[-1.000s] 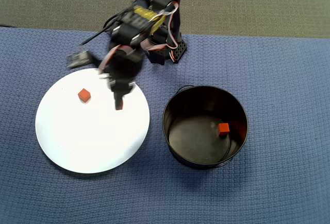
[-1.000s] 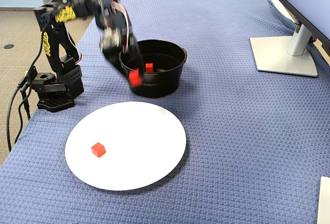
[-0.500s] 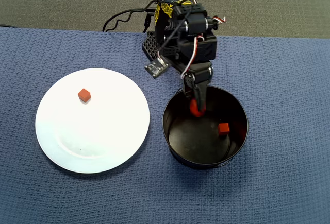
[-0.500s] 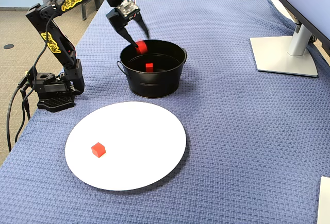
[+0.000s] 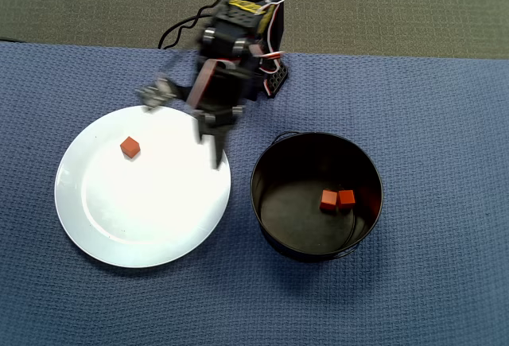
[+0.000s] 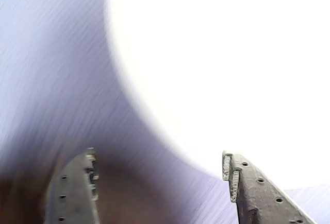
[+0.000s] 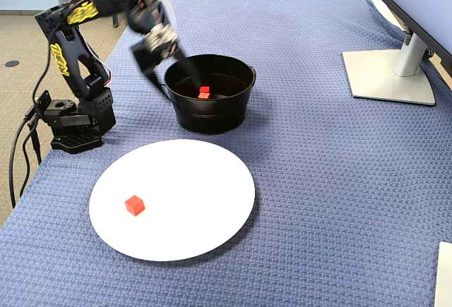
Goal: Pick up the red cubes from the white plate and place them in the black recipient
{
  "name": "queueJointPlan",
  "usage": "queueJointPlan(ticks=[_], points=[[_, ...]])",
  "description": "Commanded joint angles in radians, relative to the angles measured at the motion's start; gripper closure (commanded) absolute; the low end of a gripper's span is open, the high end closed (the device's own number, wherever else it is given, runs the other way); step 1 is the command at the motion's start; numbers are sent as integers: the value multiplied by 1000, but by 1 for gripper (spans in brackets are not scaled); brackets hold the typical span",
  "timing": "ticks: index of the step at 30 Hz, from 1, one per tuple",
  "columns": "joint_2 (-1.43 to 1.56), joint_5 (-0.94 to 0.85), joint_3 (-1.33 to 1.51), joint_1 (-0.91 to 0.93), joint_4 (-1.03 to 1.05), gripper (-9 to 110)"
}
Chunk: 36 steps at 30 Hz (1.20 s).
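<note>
My gripper grabs the red cube on the white plate by its sides next, to add it to the cubes in the black recipient.
The white plate (image 5: 143, 219) (image 7: 191, 208) lies on the blue cloth with one red cube (image 5: 130, 148) (image 7: 134, 205) on it. To its right in the overhead view stands the black recipient (image 5: 290, 223) (image 7: 212, 118), holding two red cubes (image 5: 328, 199) (image 5: 347, 197) side by side on its floor. My gripper (image 5: 213, 149) (image 7: 164, 62), blurred by motion, hangs above the plate's right edge, between plate and recipient. In the wrist view the gripper (image 6: 159, 156) is open with nothing between its fingers (image 6: 247, 188), and the plate (image 6: 232, 69) fills the upper right.
The arm's base (image 7: 70, 120) sits at the cloth's edge with cables trailing off. A monitor stand (image 7: 388, 74) rests on the far right of the cloth in the fixed view. Grey carpet (image 5: 398, 4) lies beyond the cloth.
The cube held over the recipient half a second ago now lies inside beside the first one. The gripper has opened and swung back toward the plate.
</note>
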Motion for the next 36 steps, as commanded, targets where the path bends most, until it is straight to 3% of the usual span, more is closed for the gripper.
queueJointPlan(ticks=[1,8,16,24,36], points=[[-35,-186,66,192,-109,79],[-91,-644,253,362,-311,80],[-206,-991,299,492,-465,80],[-367,-1043,176,563,-474,80],[-423,-1040,218,568,-555,82]])
